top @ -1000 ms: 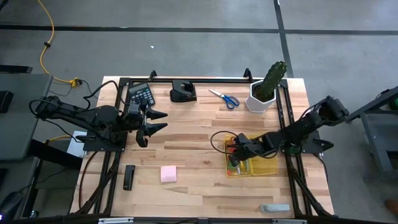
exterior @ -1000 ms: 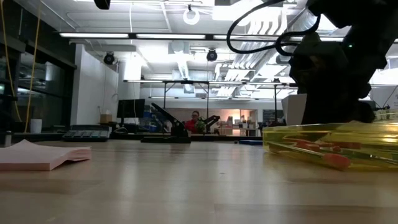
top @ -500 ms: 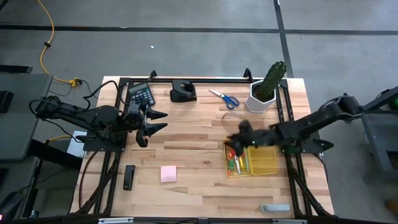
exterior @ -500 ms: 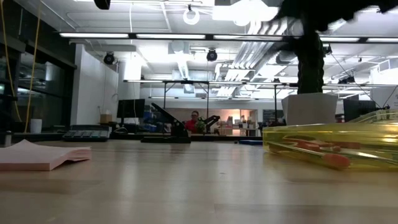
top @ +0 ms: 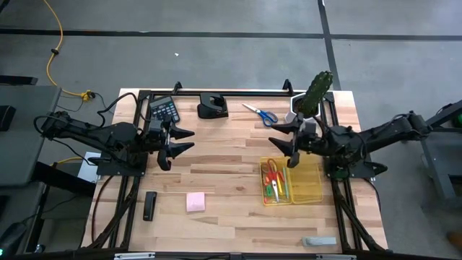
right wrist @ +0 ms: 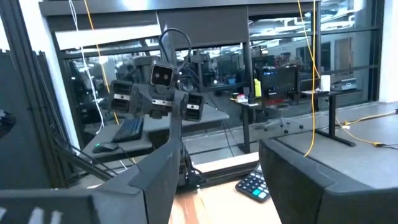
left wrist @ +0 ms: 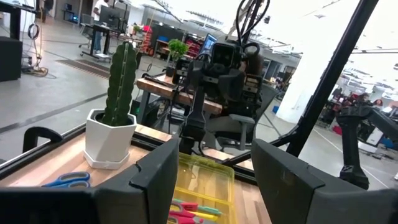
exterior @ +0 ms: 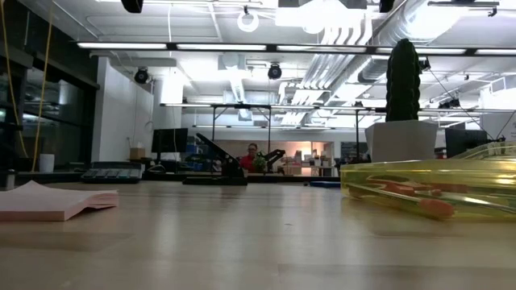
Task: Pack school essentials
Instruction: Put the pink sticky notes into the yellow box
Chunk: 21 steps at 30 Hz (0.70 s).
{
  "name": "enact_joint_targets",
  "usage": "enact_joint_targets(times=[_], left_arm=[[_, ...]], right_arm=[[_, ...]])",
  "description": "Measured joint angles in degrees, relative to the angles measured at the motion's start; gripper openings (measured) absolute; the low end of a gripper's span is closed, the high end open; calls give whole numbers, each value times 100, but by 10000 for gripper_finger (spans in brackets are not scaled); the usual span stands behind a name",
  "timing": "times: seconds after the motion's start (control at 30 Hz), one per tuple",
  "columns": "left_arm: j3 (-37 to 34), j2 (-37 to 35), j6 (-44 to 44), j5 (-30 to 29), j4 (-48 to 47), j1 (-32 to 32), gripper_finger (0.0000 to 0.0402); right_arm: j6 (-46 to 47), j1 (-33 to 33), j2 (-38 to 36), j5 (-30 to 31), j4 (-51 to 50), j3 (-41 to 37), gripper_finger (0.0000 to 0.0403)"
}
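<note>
The left gripper grabs the pink sticky pad by its edge (top: 189, 195) next, to pack the school essentials.
The clear yellow tray (top: 307, 186) holds red-handled scissors (top: 272, 173) and thin pens (top: 276, 191). My right gripper (top: 276, 136) hovers open above the table, just beyond the tray's far left corner, fingers pointing toward the table's left. Blue-handled scissors (top: 261, 114) lie flat near the far edge. The pink sticky pad (top: 195, 201) lies flat toward the near left. My left gripper (top: 186, 140) waits open at the table's left, level, pointing right. The left wrist view shows the tray (left wrist: 205, 180) and blue scissors (left wrist: 65, 180) past its open fingers.
A cactus in a white pot (top: 309, 101) stands at the far right, close behind my right arm. A calculator (top: 164, 110) and a black holder (top: 212, 107) sit along the far edge. A black bar (top: 149, 205) and a grey piece (top: 319, 241) lie near the front.
My right gripper has risen out of the yellow tray and gone toward the far edge, turning from pointing down to level. The red-handled scissors and pens stay in the tray. In the low view the arm has left the picture, uncovering the cactus.
</note>
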Motion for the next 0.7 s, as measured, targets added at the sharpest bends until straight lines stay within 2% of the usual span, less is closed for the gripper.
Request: enact_joint_targets(times=[0.47,0.57,0.7], left_arm=[[0,-1,-198,36,-161,1,191],[7,72,-735,446,-809,0,191],[7,504,-1657,1507,-2182,-133,191]], right_arm=[[11,2,-27,-4,-70,0,213],[15,2,-25,2,-92,0,213],[16,2,-25,88,-93,0,213]])
